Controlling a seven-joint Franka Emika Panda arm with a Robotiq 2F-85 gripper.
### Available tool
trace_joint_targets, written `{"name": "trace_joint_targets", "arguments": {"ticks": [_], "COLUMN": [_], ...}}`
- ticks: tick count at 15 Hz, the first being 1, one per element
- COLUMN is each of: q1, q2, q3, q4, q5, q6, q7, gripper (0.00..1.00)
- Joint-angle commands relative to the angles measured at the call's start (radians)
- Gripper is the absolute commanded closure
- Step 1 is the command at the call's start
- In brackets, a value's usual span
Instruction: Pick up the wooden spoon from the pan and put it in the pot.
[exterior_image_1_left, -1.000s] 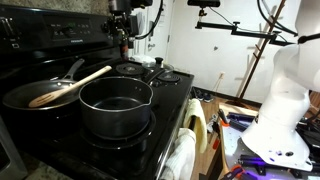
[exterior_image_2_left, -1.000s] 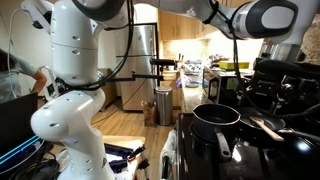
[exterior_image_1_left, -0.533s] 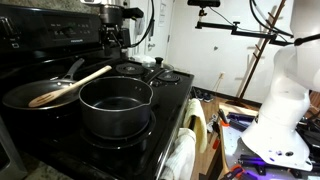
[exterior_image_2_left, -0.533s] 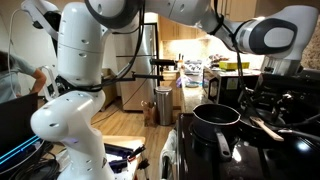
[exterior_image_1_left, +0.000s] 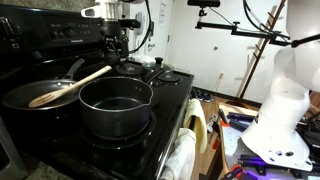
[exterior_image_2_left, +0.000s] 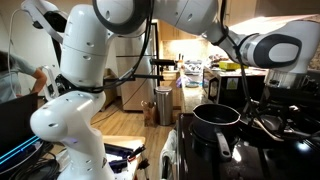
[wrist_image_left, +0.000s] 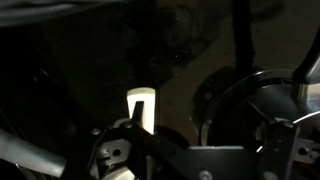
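The wooden spoon's head has to stay free to go into the pot, so the robot's gripper should next grab the wooden spoon (exterior_image_1_left: 72, 86) near its handle end, beyond the pan's rim.
The wooden spoon (exterior_image_1_left: 72, 86) lies tilted in the black pan (exterior_image_1_left: 22, 97) at the left of the stove, its handle pointing back and right over the rim. The dark pot (exterior_image_1_left: 112, 118) stands just right of the pan, towards the front, and also shows in an exterior view (exterior_image_2_left: 215, 118). My gripper (exterior_image_1_left: 113, 48) hangs above the back of the stove, beyond the spoon's handle end and clear of it. It looks open and empty. The wrist view is dark and shows stove top, the pale end of the spoon's handle by my gripper's fingers, and part of some round cookware at the right.
Back burners with small objects (exterior_image_1_left: 152, 68) lie to the right of the gripper. The stove's control panel (exterior_image_1_left: 55, 38) rises behind the pan. A towel (exterior_image_1_left: 186, 150) hangs at the stove front. The white robot base (exterior_image_1_left: 285, 100) stands to the right.
The gripper has moved down and only slightly left at the back of the stove, towards the pan's handle side. Spoon, pan and pot have not moved.
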Motion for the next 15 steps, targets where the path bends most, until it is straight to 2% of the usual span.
{"name": "trace_joint_targets", "arguments": {"ticks": [1, 5, 15], "q1": [-0.007, -0.001, -0.006], "q2": [0.01, 0.055, 0.139], "q3": [0.021, 0.032, 0.032], "q4": [0.002, 0.037, 0.113], "q5": [-0.033, -0.056, -0.07], "q6": [0.096, 0.175, 0.142], "q7": [-0.008, -0.014, -0.003], "gripper": [0.0, 0.0, 0.0]}}
